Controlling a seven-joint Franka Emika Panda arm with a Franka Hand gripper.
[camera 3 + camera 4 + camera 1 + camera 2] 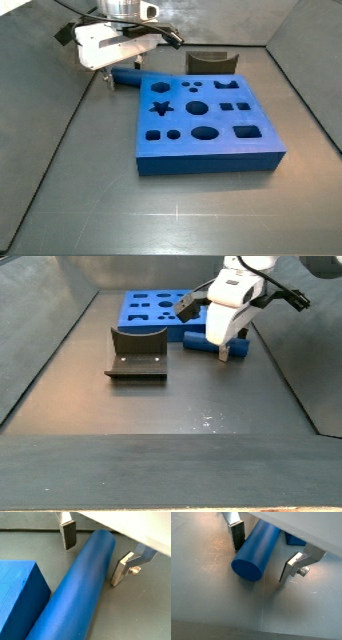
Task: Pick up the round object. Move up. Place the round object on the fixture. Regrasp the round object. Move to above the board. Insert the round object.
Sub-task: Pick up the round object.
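Next, the gripper will pick up the round object by the round object's end that sticks out past the board, to set it on the fixture (211, 60).
The round object (77, 592) is a long plain blue cylinder lying flat on the grey floor, beside the board (20, 587). In both wrist views my gripper (93, 564) is open and straddles the cylinder near one end, one finger (69, 537) on each side with a gap to the blue surface. Its round end face (246, 569) shows close to the fingertips. A side view shows the gripper (120, 75) low over the cylinder (131, 81) at the board's (181, 150) far left corner. The fixture (211, 60) stands apart behind the board.
The board (147, 321) has many shaped cut-outs in its top. The dark fixture (138, 351) sits on its base plate in the middle of the floor. Grey walls enclose the floor on all four sides.
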